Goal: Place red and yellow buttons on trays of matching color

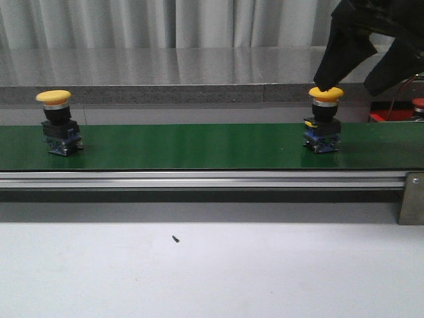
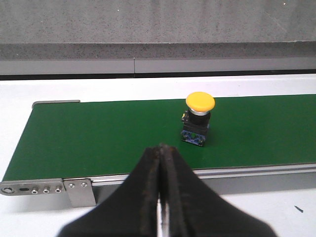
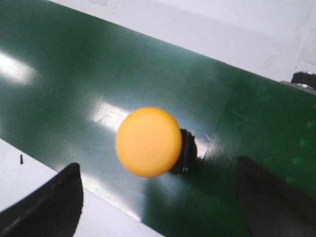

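Note:
I need to lower my right gripper first and then close it on the button, because my fingers are still above the yellow button's cap, and green belt shows between them in the wrist view.
Two yellow buttons stand upright on the green belt. The left one also shows in the left wrist view. My left gripper is shut and empty, short of that button at the belt's near rail. The right yellow button fills the right wrist view. My right gripper hangs open just above it, fingers apart on either side, not touching. A red tray peeks in at the far right with a red button cap beside it. No yellow tray shows.
The belt has an aluminium rail along the front and a metal bracket at the right. A grey ledge runs behind it. A tiny dark speck lies on the white table.

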